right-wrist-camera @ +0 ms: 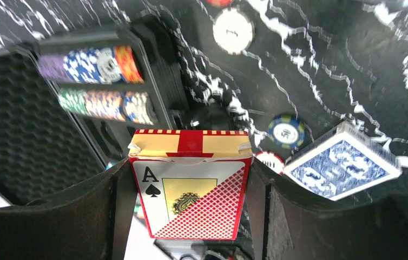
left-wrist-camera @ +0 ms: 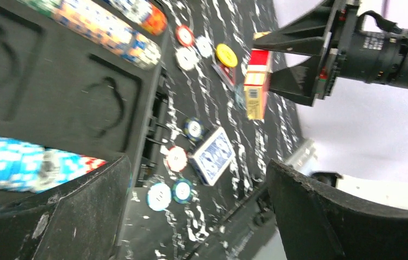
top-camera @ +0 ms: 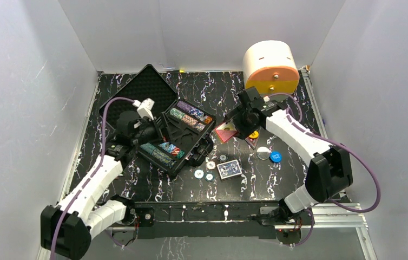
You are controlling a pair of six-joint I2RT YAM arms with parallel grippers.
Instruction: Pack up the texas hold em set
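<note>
Next, my left gripper grabs the red card deck by its exposed barcode end (top-camera: pixel 223 134) (left-wrist-camera: pixel 255 101). That leaves the opposite end free to enter the case.
The black case (top-camera: pixel 208 136) lies open left of centre, its foam lid (top-camera: pixel 142 89) tilted back and rows of coloured chips (top-camera: pixel 191 115) in the tray. My right gripper (top-camera: pixel 238 120) is shut on a red card deck (right-wrist-camera: pixel 191 200), held above the table just right of the case; the same red deck (left-wrist-camera: pixel 257 81) shows in the left wrist view. A blue card deck (top-camera: pixel 229 169) lies flat on the table in front. My left gripper (left-wrist-camera: pixel 196 168) stands open over the case's left part, nothing between its fingers.
Loose chips (top-camera: pixel 199 174) lie near the blue deck. A white disc (top-camera: pixel 263 153), a blue disc (top-camera: pixel 275 156) and a yellow disc (top-camera: pixel 253 134) sit to the right. A white-and-orange drawer box (top-camera: pixel 271 67) stands at the back right. White walls enclose the table.
</note>
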